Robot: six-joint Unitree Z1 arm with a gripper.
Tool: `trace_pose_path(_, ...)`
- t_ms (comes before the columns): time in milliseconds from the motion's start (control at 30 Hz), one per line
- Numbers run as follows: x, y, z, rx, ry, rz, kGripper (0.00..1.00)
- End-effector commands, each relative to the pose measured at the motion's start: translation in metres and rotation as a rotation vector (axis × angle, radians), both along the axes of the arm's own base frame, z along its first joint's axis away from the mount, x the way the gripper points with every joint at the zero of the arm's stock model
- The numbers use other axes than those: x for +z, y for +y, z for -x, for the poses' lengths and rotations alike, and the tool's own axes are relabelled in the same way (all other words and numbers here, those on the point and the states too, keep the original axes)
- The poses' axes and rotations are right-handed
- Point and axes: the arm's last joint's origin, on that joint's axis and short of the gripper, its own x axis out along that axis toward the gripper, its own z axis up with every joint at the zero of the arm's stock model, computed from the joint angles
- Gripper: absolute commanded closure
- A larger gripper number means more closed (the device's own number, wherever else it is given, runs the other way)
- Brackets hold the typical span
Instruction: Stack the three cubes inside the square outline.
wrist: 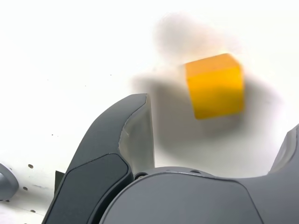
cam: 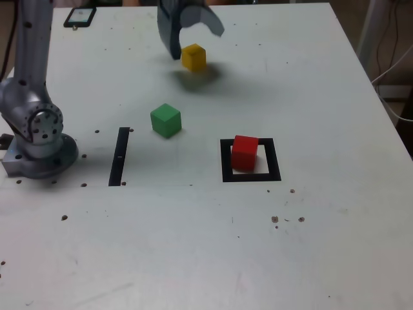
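Note:
I next need to grab the yellow cube (cam: 193, 57) with my gripper by two opposite sides, so that I can stack it on the red cube inside the square outline (cam: 250, 175).
The yellow cube (cam: 193, 57) sits on the white table at the back, and my gripper (cam: 195, 37) hovers open right over it, one finger beside its left face in the exterior view and the other raised past it. In the wrist view the yellow cube (wrist: 215, 86) lies ahead between the spread dark fingers (wrist: 126, 140), untouched. The green cube (cam: 166, 120) rests alone near the table's middle. The red cube (cam: 244, 152) stands inside the square outline (cam: 250, 175), toward its back left part.
A straight black strip (cam: 119, 155) lies at the exterior view's left of the green cube. The arm's grey base (cam: 35, 139) stands at the left edge. A dark phone-like object (cam: 80, 17) lies at the back left corner.

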Motion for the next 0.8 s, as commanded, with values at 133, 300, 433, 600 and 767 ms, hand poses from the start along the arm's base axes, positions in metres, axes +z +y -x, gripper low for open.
trace_pose_path(133, -0.023, 0.009, -0.003, 0.040, 0.024, -0.022, 0.07)
trace_pose_path(300, -0.031, 0.015, -0.002, 0.085, 0.034, -0.078, 0.09)
trace_pose_path(433, -0.038, 0.022, -0.003, 0.096, 0.038, -0.085, 0.13)
trace_pose_path(600, -0.044, 0.025, -0.005, 0.101, 0.033, -0.062, 0.24)
trace_pose_path(767, -0.042, 0.022, -0.005, 0.093, 0.016, -0.021, 0.29)
